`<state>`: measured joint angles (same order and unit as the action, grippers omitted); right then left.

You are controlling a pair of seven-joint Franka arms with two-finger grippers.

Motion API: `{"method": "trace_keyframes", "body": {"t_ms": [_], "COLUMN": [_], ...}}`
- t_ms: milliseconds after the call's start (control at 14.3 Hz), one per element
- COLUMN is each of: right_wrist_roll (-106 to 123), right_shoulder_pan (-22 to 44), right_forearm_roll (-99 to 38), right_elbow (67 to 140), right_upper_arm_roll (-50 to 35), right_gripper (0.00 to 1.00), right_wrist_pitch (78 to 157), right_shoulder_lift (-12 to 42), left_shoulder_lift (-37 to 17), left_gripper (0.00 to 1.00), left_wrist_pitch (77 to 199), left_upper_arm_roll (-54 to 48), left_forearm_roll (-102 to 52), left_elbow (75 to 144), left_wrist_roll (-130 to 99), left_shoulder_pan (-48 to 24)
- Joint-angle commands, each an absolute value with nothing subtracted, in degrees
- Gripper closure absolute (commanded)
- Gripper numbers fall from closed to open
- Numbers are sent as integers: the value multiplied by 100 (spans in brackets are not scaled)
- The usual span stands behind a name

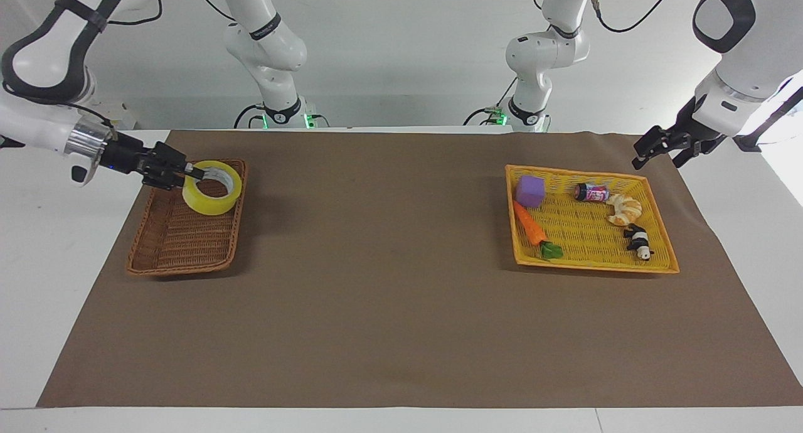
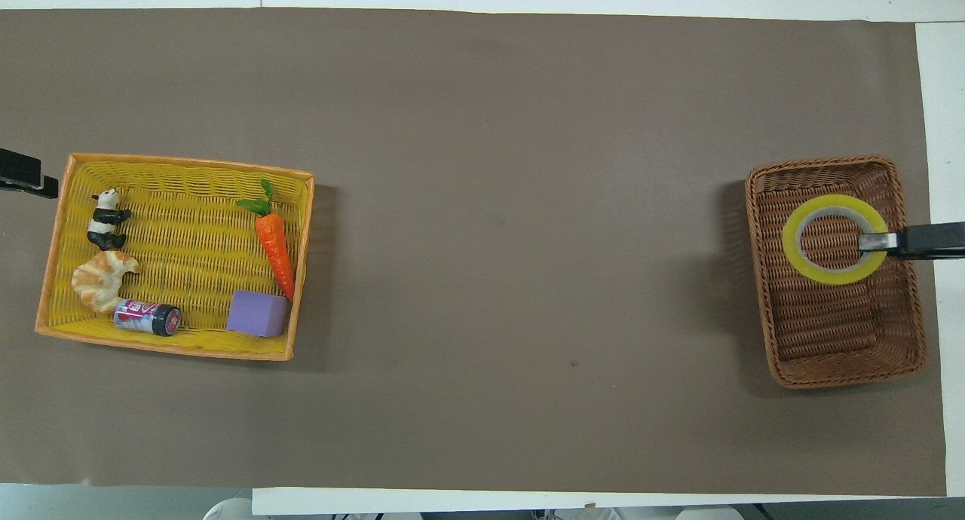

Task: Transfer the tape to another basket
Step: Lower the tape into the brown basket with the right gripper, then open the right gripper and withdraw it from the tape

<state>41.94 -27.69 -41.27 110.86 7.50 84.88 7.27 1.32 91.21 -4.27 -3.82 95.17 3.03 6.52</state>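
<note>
The yellow tape roll is hanging high above the bottom of the brown wicker basket, so I need to lower it farther in before my right gripper lets go.
The yellow tape roll [image 1: 210, 202] hangs over the brown wicker basket [image 1: 182, 238], above the half farther from the robots. My right gripper [image 1: 191, 172] is shut on the roll's wall, one finger inside the core, and holds it well above the rim. In the overhead view the tape [image 2: 791, 241] lies within the basket's [image 2: 829, 339] outline and the right gripper [image 2: 874, 243] comes in from the table's edge. My left gripper [image 1: 659, 159] is open and empty, raised just outside the yellow tray's corner.
The shallow yellow tray [image 1: 596, 267] at the left arm's end holds a purple block [image 1: 530, 190], a carrot [image 1: 530, 226], a small can [image 1: 591, 192], a croissant [image 1: 623, 208] and a panda figure [image 1: 638, 240]. A brown mat covers the table.
</note>
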Motion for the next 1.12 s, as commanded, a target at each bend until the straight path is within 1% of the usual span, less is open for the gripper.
{"method": "trace_keyframes", "body": {"t_ms": [0, 209, 349, 488, 698, 907, 1047], "right_wrist_roll": [4990, 5159, 5299, 5518, 5650, 5678, 5678], "right_shoulder_pan": [-2988, -2962, -2936, -2936, -2909, -2900, -2909], "right_forearm_roll": [-3657, -3376, -3279, -3278, -3226, -3173, -3112], "right_elbow": [10819, 10907, 11126, 11214, 11487, 11584, 11575], "right_upper_arm_roll": [650, 650, 650, 650, 650, 650, 650], "right_gripper": [100, 100, 100, 100, 100, 99, 95], "right_wrist_pitch": [8411, 8481, 8779, 8972, 9289, 9404, 9448], "right_shoulder_lift": [1203, 1213, 1187, 1318, 1283, 1283, 1292], "left_shoulder_lift": [264, 264, 281, 281, 264, 281, 220], "left_gripper": [0, 0, 0, 0, 0, 0, 0], "left_wrist_pitch": [9123, 9132, 9053, 9053, 9167, 8738, 8526], "left_upper_arm_roll": [-492, -492, -501, -501, -492, -519, -519], "left_forearm_roll": [-290, -290, -281, -281, -220, 193, 211], "left_elbow": [9633, 9633, 9633, 9642, 9607, 9545, 9344], "left_wrist_roll": [396, 396, 387, 387, 413, 448, 474], "left_shoulder_pan": [721, 729, 651, 703, 660, 624, 519]}}
